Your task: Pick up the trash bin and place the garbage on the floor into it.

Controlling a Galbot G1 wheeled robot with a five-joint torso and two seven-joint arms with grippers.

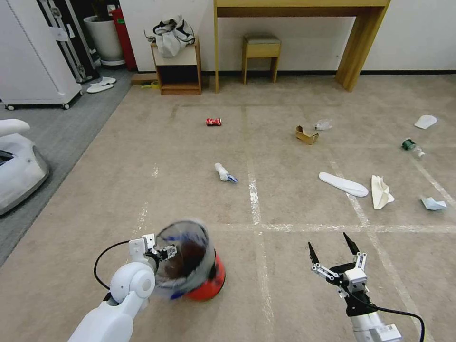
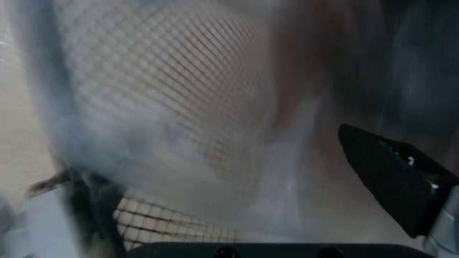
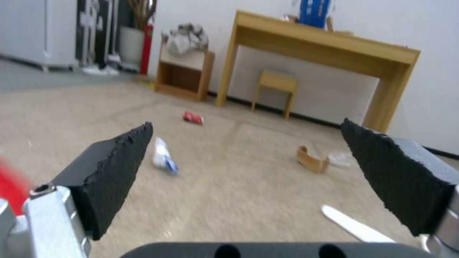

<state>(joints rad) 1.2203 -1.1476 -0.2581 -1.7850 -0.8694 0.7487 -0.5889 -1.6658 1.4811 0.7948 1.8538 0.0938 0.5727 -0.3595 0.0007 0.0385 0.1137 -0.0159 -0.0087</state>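
I need to pick up the bin next with my left gripper by its thin rim (image 1: 171,227), because the bin's round body (image 1: 196,272) is too wide for my fingertips.
The red trash bin (image 1: 205,281) with its clear bag leans tilted and blurred on the floor (image 1: 294,266) at my near left. My left gripper (image 1: 165,251) is at the bin's rim, open. In the left wrist view the mesh wall (image 2: 191,89) and bag lie between the spread jaws, beside one black finger (image 2: 382,175). My right gripper (image 1: 330,243) (image 3: 246,123) hangs open and holds nothing, well above the carpet. Garbage lies ahead: a red can (image 1: 213,122) (image 3: 193,117), a white wrapper (image 1: 224,173) (image 3: 163,158), cardboard (image 1: 306,135) (image 3: 312,162), a slipper (image 1: 343,184) and crumpled paper (image 1: 381,191).
A green-capped bottle (image 1: 411,146), a second slipper (image 1: 425,121) and a paper scrap (image 1: 433,204) lie far right. A wooden desk (image 1: 361,42), stool (image 1: 261,47) and low shelf (image 1: 176,66) line the back wall. A white machine (image 1: 16,166) sits on the grey carpet (image 1: 57,128) at left.
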